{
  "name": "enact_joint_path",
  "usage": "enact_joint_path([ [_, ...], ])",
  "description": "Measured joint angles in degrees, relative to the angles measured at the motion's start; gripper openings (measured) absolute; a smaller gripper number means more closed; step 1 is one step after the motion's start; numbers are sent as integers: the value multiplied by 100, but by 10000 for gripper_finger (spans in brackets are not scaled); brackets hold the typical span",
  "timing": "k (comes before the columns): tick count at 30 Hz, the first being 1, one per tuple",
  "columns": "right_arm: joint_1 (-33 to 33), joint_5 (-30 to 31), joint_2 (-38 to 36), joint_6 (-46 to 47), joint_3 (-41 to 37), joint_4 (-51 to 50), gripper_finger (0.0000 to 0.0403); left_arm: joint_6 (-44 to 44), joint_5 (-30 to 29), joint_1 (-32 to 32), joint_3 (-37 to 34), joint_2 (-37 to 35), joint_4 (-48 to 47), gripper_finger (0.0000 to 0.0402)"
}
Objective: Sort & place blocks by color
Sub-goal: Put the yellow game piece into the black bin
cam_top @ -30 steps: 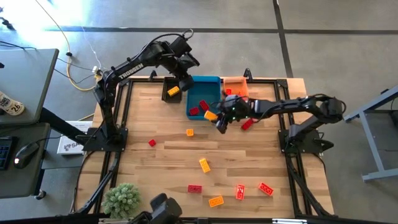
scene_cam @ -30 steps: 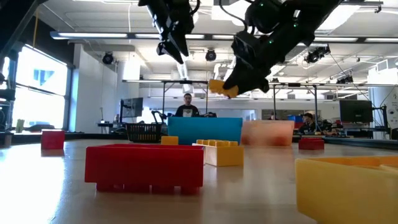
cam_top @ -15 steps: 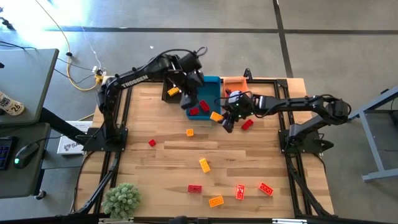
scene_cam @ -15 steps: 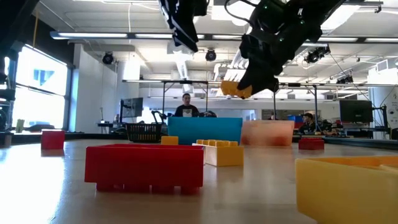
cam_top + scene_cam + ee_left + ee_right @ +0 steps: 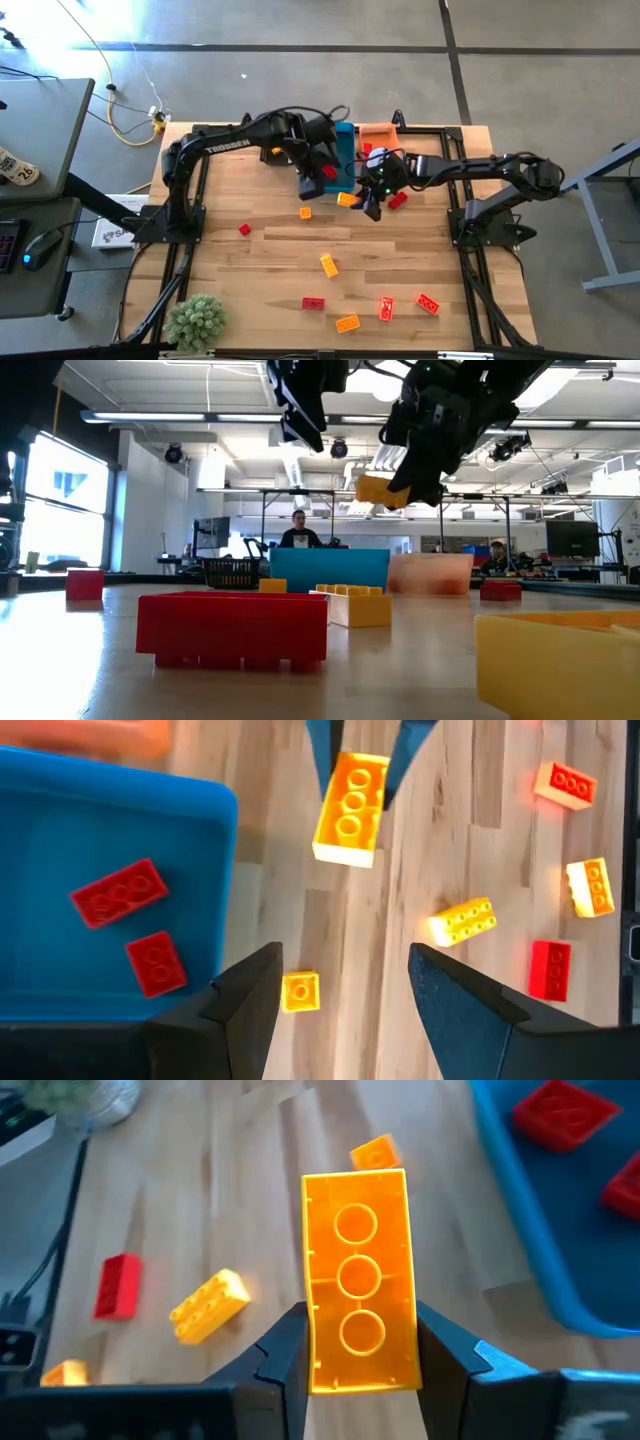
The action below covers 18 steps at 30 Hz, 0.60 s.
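The orange block needs to be sorted into the black bin, so my left gripper needs to reach it and grab its loose end (image 5: 345, 200).
My right gripper (image 5: 358, 198) hangs just in front of the blue bin (image 5: 343, 140) and is shut on an orange block (image 5: 360, 1280). My left gripper (image 5: 340, 1000) stands open and empty above the bin's near edge, close beside the right one. Two red blocks (image 5: 120, 892) lie in the blue bin. Loose on the wood lie a small yellow block (image 5: 305, 212), a yellow block (image 5: 328, 265), and several red and orange blocks (image 5: 385, 309) toward the near edge. Another red block (image 5: 398, 200) lies next to the right gripper. My right gripper pinches the orange block by its two long sides (image 5: 318, 1355), near one end, between its two fingers (image 5: 285, 1350). The fingers slant down from the table's right and lie across the block. The block is lifted clear of the table, its hollow underside turned toward the wrist.
An orange bin (image 5: 378, 134) stands right of the blue bin at the far edge. A green plant (image 5: 195, 322) sits at the near left corner. Black frame rails (image 5: 200, 180) run along the table's sides. Bare wood lies in the table's middle.
My left gripper has swung from the far left of the blue bin toward the right and nearer, sinking a little, and now hangs over the bin's near edge, still open. My right gripper has turned its wrist in place, and the orange block has turned with it.
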Motion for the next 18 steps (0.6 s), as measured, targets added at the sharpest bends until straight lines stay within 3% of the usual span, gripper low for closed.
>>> enact_joint_path([
  [5,285,-88,0,27,0,-7,112,1,7,-305,0,223,46,207],
  [12,743,446,0,540,0,-7,112,146,17,-713,-2,428,58,207],
  [18,1134,482,0,806,0,8,112,144,7,-999,-2,547,229,207],
])
